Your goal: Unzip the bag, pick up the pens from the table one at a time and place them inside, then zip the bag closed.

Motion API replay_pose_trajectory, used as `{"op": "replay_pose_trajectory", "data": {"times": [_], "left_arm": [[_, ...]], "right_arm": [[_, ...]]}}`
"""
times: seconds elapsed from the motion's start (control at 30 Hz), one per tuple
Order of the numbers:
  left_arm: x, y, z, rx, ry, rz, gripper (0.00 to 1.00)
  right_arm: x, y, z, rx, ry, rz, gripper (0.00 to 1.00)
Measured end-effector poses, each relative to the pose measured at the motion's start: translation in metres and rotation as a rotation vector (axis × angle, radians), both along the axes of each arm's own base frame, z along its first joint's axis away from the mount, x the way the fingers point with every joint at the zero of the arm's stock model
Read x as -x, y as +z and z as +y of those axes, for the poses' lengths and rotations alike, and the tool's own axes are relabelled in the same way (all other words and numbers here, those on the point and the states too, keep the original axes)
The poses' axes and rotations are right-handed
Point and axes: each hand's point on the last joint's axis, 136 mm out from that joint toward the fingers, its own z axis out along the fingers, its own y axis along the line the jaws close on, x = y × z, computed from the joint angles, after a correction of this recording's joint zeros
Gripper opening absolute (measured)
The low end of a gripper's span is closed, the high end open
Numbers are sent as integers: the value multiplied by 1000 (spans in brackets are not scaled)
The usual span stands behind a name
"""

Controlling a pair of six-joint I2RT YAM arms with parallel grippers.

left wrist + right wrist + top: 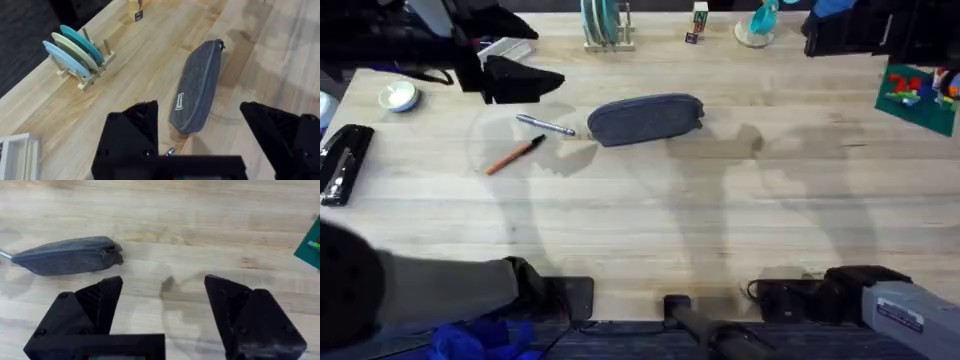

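My left gripper grips the bag's end with the white label next, to steady the bag while the closed zipper gets pulled open.
The blue-grey bag lies zipped shut on the table, slightly back of centre. Just left of it rests the silvery pen, and the orange pen with its black tip lies a little nearer and further left. My left gripper hovers open above the bag's left end, holding nothing; in the overhead view it is the dark shape behind the pens. Out to the right of the bag, my right gripper is open and holds nothing.
A black stapler sits at the left edge, with a small bowl behind it. Along the back stand a dish rack, a small box and a teal object. A green board lies at the far right.
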Motion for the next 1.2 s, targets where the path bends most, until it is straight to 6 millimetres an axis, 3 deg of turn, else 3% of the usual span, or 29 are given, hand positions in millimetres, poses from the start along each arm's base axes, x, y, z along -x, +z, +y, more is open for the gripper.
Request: {"op": "replay_pose_trajectory", "data": {"times": [0.2, 0.57, 0.8, 1.0, 1.2], "left_arm": [[-12, -20, 5, 66, -59, -35, 991], [-34, -85, 8, 207, -115, 7, 990], [-38, -113, 7, 256, -134, 9, 993], [-38, -131, -9, 263, -191, 8, 993], [-36, -134, -27, 249, -258, -19, 993]], "right_arm": [[5, -5, 0, 1, 0, 29, 996], [10, -8, 0, 1, 0, 52, 996], [10, -8, 0, 1, 0, 52, 996], [10, -8, 0, 1, 0, 52, 995], [10, -8, 0, 1, 0, 52, 995]]}}
